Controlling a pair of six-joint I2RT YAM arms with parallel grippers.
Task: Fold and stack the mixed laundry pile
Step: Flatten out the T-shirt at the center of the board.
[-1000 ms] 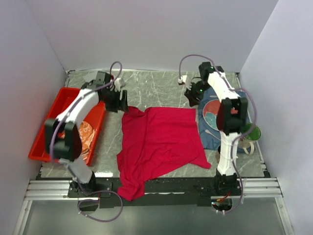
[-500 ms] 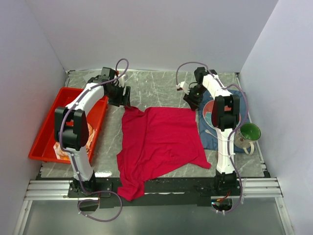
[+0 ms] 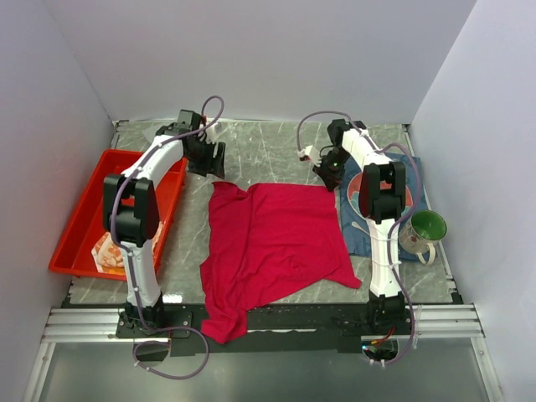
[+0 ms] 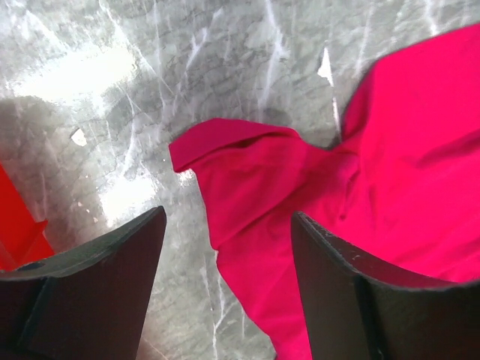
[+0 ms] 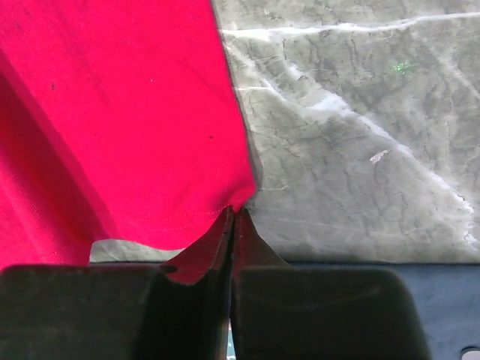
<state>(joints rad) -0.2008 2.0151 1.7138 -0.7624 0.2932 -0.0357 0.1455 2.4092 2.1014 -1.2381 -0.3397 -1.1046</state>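
The robot will next pinch the shirt's folded far corner (image 3: 221, 188) (image 4: 220, 162) with its left gripper, to spread the shirt for folding. Its right gripper is holding the opposite hem corner.
A crimson-magenta shirt (image 3: 272, 239) lies spread flat across the middle of the marble table. My right gripper (image 3: 328, 172) is at the shirt's far right corner. In the right wrist view it (image 5: 231, 212) is shut, with the hem corner of the shirt (image 5: 112, 112) pinched at its tips. My left gripper (image 3: 211, 161) hovers open over the shirt's far left corner. In the left wrist view its (image 4: 229, 217) jaws stand wide apart, the folded corner of the shirt (image 4: 375, 172) below and between them, untouched. A small orange-and-white patterned cloth (image 3: 105, 251) lies in the red tray.
The red plastic tray (image 3: 71, 230) sits along the left edge. On the right, a dark blue placemat (image 3: 358, 239) carries a plate, with a green mug (image 3: 425, 228) beside it. White walls enclose the table on three sides.
My right gripper has closed on the shirt's far right corner. My left arm has straightened and its gripper has shifted a little farther back, still open.
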